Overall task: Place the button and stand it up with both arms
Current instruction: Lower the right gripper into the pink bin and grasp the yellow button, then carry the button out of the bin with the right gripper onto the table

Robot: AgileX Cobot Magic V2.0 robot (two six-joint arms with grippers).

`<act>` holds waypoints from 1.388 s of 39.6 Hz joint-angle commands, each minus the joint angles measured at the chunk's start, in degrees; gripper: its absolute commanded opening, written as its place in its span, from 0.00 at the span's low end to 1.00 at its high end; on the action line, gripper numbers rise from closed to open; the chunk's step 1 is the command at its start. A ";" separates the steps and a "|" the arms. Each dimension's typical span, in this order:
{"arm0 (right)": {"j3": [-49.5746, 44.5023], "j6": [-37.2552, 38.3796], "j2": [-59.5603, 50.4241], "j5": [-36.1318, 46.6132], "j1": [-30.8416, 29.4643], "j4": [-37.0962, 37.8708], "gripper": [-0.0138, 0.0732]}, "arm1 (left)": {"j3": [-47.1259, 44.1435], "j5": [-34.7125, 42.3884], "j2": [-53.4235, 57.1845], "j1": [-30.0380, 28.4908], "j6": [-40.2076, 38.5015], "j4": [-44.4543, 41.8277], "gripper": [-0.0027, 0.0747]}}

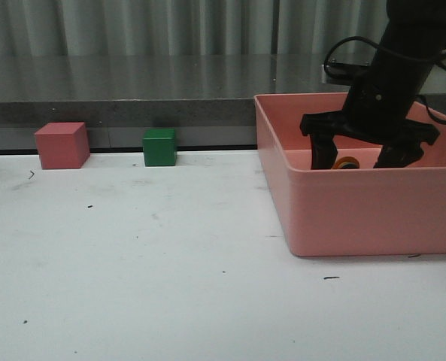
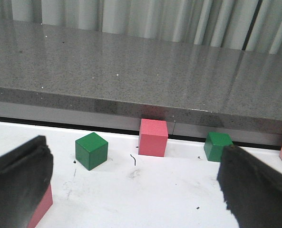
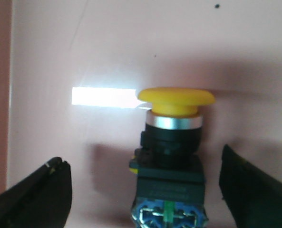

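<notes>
My right gripper's fingers reach down beside the button's dark base (image 3: 170, 183), so it is now time to close. Closing now would catch the button.
The button (image 3: 171, 156) lies on its side on the floor of the pink bin (image 1: 358, 203), with its yellow cap, black collar and dark base with bluish contacts showing. In the front view only a bit of its yellow cap (image 1: 347, 162) shows over the bin wall. My right gripper (image 1: 365, 154) is lowered into the bin, open, its fingers (image 3: 36, 194) standing on either side of the button without touching it. My left gripper (image 2: 136, 190) is open and empty over the white table; it is out of the front view.
A red cube (image 1: 62, 145) and a green cube (image 1: 160, 147) stand at the table's back edge by a grey ledge. The left wrist view shows a green cube (image 2: 91, 150), a red cube (image 2: 153, 137), another green cube (image 2: 218, 146) and a red cube's corner (image 2: 41, 209).
</notes>
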State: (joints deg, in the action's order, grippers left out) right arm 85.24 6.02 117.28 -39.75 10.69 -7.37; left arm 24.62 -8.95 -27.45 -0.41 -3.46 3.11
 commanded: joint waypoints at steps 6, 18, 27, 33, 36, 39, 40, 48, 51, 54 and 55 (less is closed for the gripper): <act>1.95 -0.09 -2.83 1.95 -0.46 -0.23 0.78 | 1.94 4.99 -0.60 -0.05 -0.48 0.11 0.90; 2.60 -0.09 -4.42 0.73 -0.46 -0.23 0.41 | 1.94 4.99 -0.60 -0.05 -0.48 0.11 0.90; 4.29 -0.09 -12.50 -0.54 0.17 -0.23 0.41 | 1.94 4.99 -0.60 -0.05 -0.48 0.11 0.90; 4.80 -0.09 -19.29 -0.49 3.34 -0.23 0.41 | 1.94 4.99 -0.60 -0.05 -0.48 0.11 0.90; 4.80 -0.09 -21.56 -1.05 6.03 -0.23 0.41 | 1.94 4.99 -0.60 -0.05 -0.48 0.11 0.90; 5.21 -0.09 -22.55 -2.02 9.92 -0.29 0.41 | 1.94 4.99 -0.60 -0.05 -0.48 0.11 0.90; 5.75 -0.09 -22.55 -2.55 11.55 -0.29 0.41 | 1.94 4.99 -0.60 -0.05 -0.48 0.11 0.90; 9.94 -0.09 -18.79 -3.30 24.09 -0.43 0.41 | 1.94 4.99 -0.60 -0.05 -0.48 0.11 0.90; 12.72 -0.09 -15.32 -4.00 28.27 -1.65 0.41 | 1.94 4.99 -0.60 -0.05 -0.48 0.11 0.90; 15.95 -0.09 -11.59 -4.72 31.27 -2.84 0.41 | 1.94 4.99 -0.60 -0.05 -0.48 0.11 0.90; 17.11 -0.09 -10.38 -4.97 32.03 -3.19 0.41 | 1.94 4.99 -0.60 -0.05 -0.48 0.11 0.90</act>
State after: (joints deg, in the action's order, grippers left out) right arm 97.60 6.05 105.99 -46.33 40.16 -8.96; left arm 24.62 -8.95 -27.59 -0.41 -3.46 3.11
